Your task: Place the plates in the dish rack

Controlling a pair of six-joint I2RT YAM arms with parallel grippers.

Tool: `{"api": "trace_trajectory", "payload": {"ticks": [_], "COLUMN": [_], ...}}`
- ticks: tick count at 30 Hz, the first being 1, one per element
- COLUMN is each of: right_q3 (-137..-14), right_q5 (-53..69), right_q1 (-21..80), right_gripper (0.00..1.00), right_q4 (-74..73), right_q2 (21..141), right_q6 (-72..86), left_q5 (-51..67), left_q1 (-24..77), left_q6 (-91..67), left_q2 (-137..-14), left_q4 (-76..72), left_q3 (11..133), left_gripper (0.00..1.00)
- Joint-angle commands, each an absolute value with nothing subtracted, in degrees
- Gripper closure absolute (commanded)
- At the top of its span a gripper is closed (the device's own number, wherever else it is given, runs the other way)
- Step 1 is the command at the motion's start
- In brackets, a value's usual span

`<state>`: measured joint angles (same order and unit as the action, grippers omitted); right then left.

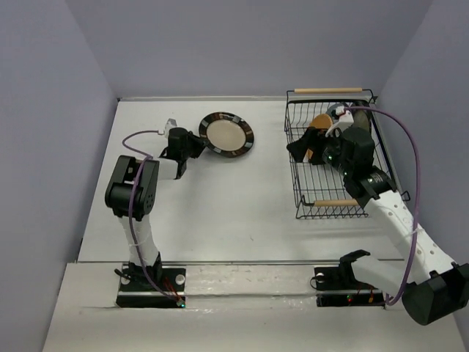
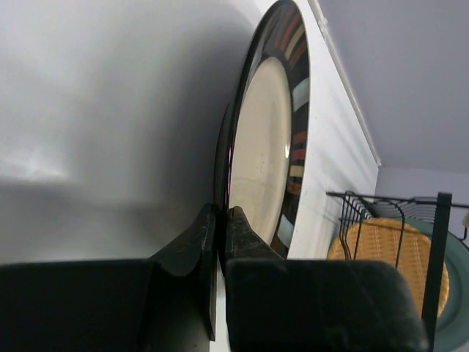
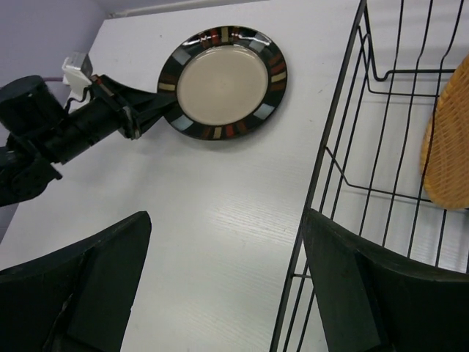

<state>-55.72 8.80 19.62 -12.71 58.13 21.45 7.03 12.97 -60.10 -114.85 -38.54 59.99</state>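
Next, my right gripper grabs the plate's rack-facing rim [image 1: 249, 137], opposite my left gripper's hold, to load the striped plate into the dish rack [image 1: 333, 198].
A cream plate with a dark striped rim [image 1: 227, 133] lies on the white table, left of the dish rack. My left gripper [image 1: 192, 144] is shut on its near-left rim. In the left wrist view the fingers [image 2: 222, 216] pinch the edge of the plate [image 2: 267, 139]. The black wire dish rack [image 1: 333, 198] stands at the right with an orange wicker plate [image 1: 320, 123] upright in it. My right gripper [image 1: 302, 149] hovers open and empty over the rack's left edge. The right wrist view shows the striped plate [image 3: 223, 81], the rack wall [image 3: 344, 147] and the wicker plate [image 3: 448, 147].
The rack has light wooden handles at the far end [image 1: 327, 91] and the near end [image 1: 335, 202]. A teal plate [image 2: 456, 293] stands behind the wicker plate [image 2: 381, 246] in the rack. The purple walls close in on both sides.
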Motion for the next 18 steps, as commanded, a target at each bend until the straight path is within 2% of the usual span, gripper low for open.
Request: {"api": "trace_trajectory", "payload": {"ticks": [1, 10, 18], "right_q3": [-58.6, -64.7, -69.3], "right_q5": [13.8, 18.6, 25.5], "right_q1": [20.2, 21.3, 21.3], "right_gripper": [0.11, 0.10, 0.08], "right_q4": [-9.6, -9.1, -8.4], "right_q2": [60.4, 67.9, 74.3], "right_q6": [22.5, 22.4, 23.8], "left_q5": [7.4, 12.5, 21.1], "left_q1": [12.5, 13.0, 14.6], "left_q6": [-60.4, -62.8, -63.5], "left_q2": [-95.7, -69.5, -58.8], "left_q4": [-53.5, -56.3, -52.8], "left_q3": [49.8, 34.0, 33.0], "left_gripper": [0.94, 0.94, 0.94]}}
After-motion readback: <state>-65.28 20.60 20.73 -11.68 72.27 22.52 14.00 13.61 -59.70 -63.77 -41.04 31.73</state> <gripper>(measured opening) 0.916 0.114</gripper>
